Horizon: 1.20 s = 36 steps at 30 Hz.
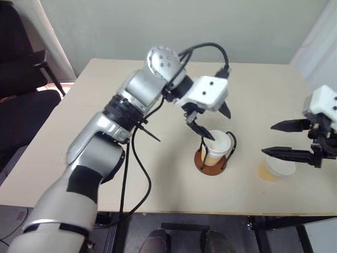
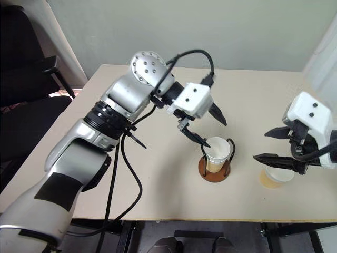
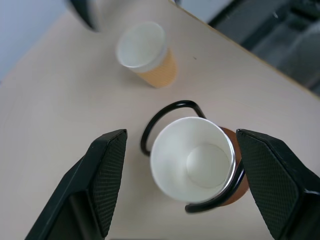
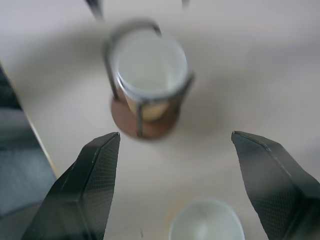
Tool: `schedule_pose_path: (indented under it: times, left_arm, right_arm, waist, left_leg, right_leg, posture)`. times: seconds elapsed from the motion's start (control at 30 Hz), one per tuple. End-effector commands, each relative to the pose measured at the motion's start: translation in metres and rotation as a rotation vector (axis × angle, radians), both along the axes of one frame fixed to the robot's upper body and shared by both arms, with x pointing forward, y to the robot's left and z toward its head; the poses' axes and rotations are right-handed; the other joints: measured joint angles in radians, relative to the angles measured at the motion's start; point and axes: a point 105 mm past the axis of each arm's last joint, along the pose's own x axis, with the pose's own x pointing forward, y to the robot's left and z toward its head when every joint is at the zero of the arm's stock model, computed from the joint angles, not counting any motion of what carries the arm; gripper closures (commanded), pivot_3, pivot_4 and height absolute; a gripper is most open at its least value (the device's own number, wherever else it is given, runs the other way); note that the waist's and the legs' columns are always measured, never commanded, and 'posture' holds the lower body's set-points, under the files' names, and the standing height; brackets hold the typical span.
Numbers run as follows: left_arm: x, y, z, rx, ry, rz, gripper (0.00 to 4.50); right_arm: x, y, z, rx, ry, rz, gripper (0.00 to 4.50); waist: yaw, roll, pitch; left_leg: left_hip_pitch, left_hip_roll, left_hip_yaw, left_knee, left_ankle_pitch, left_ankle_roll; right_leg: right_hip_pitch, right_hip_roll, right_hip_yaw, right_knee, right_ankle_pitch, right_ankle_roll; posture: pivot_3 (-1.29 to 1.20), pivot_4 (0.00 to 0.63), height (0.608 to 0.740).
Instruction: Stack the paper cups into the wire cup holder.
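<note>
I need to grab the second cup by its thin rim with my right gripper next, because the second paper cup's opening (image 1: 280, 166) is about as wide as the spread fingers.
The wire cup holder (image 1: 201, 161), a reddish-brown disc with black wire loops (image 3: 165, 109), stands near the middle of the table. A paper cup (image 1: 217, 147) sits upright inside it, its white inside (image 3: 192, 160) in plain view. My left gripper (image 1: 220, 126) hovers just above this cup, open, with nothing between its fingers (image 3: 107, 172). A second paper cup (image 1: 276, 168) stands on the table to the right of the holder. My right gripper (image 1: 267, 139) hangs open just over that cup (image 4: 207, 222), fingers apart and touching nothing.
The tan table (image 1: 105, 95) has its front edge (image 1: 184, 213) close to me. A black chair (image 1: 21, 79) stands off its left side. A pale curtain (image 1: 321, 42) hangs at the far right.
</note>
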Motion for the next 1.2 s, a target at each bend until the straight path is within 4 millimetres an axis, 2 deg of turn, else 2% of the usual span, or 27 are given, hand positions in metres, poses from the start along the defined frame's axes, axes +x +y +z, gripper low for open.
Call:
schedule_pose_path:
  times: [0.03,0.1,0.17,0.33,0.53,0.67,0.77,1.0,1.03,1.13,1.2]
  left_arm:
    - [-0.011,0.024,0.028,-0.11,0.12,0.014,0.78]
    - [-0.01,0.04,0.028,-0.125,0.146,0.051,0.78]
    - [-0.006,0.057,0.019,-0.118,0.147,0.103,0.78]
    - [0.002,0.08,-0.003,-0.083,0.139,0.21,0.78]
    - [0.001,0.088,-0.01,-0.097,0.148,0.27,0.78]
    - [-0.002,0.089,-0.013,-0.099,0.152,0.278,0.78]
    - [-0.004,0.088,-0.013,-0.106,0.156,0.285,0.74]
    - [-0.003,0.087,-0.017,-0.103,0.151,0.296,0.74]
    - [-0.003,0.088,-0.017,-0.103,0.15,0.298,0.74]
    - [-0.001,0.089,-0.018,-0.102,0.145,0.306,0.74]
    - [0.0,0.089,-0.018,-0.102,0.145,0.307,0.74]
  right_arm:
    - [-0.005,-0.005,-0.013,-0.129,0.015,0.023,0.79]
    - [-0.006,-0.009,-0.021,-0.15,0.042,0.025,0.79]
    - [-0.004,-0.018,-0.031,-0.193,0.064,0.01,0.79]
    - [0.0,-0.034,-0.046,-0.252,0.085,0.001,0.79]
    - [0.003,-0.042,-0.065,-0.304,0.118,0.032,0.79]
    - [0.005,-0.039,-0.078,-0.32,0.131,0.07,0.79]
    - [0.008,-0.035,-0.083,-0.322,0.126,0.094,1.71]
    - [0.012,-0.029,-0.091,-0.341,0.122,0.13,4.27]
    - [0.012,-0.029,-0.091,-0.346,0.123,0.133,4.49]
    - [0.011,-0.033,-0.09,-0.369,0.121,0.135,4.49]
    - [0.012,-0.037,-0.081,-0.382,0.107,0.124,4.49]
  waist:
    - [-0.001,0.001,0.0]
    - [-0.003,0.003,-0.002]
    - [-0.003,0.003,-0.002]
    - [0.0,0.003,-0.002]
    - [-0.002,0.003,-0.002]
    - [-0.003,0.003,-0.002]
    - [-0.004,0.003,-0.002]
    - [-0.004,0.003,-0.002]
    - [-0.004,0.003,-0.002]
    - [-0.004,0.003,-0.002]
    - [-0.004,0.003,-0.002]
  left_leg:
    - [0.0,0.0,0.0,-0.001,0.0,0.0]
    - [0.0,0.001,0.001,-0.001,-0.001,-0.001]
    - [0.001,0.0,0.001,0.0,-0.002,0.0]
    - [0.003,0.0,0.0,0.002,-0.002,0.0]
    - [0.005,0.0,0.0,0.002,-0.002,0.001]
    - [0.005,0.0,0.0,0.001,-0.002,0.001]
    - [0.005,0.0,0.001,0.001,-0.002,0.001]
    - [0.006,0.0,0.0,0.002,-0.002,0.001]
    - [0.006,0.0,0.0,0.002,-0.002,0.001]
    - [0.006,0.0,0.0,0.001,-0.002,0.001]
    - [0.006,0.0,0.0,0.001,-0.002,0.001]
  right_leg:
    - [0.0,0.0,0.0,-0.001,0.0,0.0]
    - [-0.001,0.001,0.001,-0.001,-0.001,0.001]
    - [0.0,0.001,0.002,-0.001,-0.001,0.001]
    - [0.003,0.001,0.002,0.0,-0.001,0.001]
    - [0.005,0.001,0.001,0.0,-0.001,0.001]
    - [0.005,0.001,0.001,-0.001,-0.001,0.001]
    - [0.005,0.001,0.002,-0.001,-0.001,0.001]
    - [0.006,0.0,0.001,-0.001,-0.001,0.001]
    - [0.006,0.0,0.001,-0.001,-0.001,0.001]
    - [0.006,0.0,0.001,-0.001,-0.001,0.001]
    - [0.006,0.0,0.001,-0.001,-0.001,0.001]
  posture:
    - [0.0,0.15,0.74]
    - [0.0,0.15,0.74]
    - [0.0,0.15,0.74]
    - [0.0,0.15,0.74]
    - [0.0,0.15,0.74]
    - [0.0,0.15,0.74]
    - [0.0,0.15,0.74]
    - [0.0,0.15,0.74]
    - [0.0,0.15,0.74]
    - [0.0,0.15,0.74]
    - [0.0,0.15,0.74]
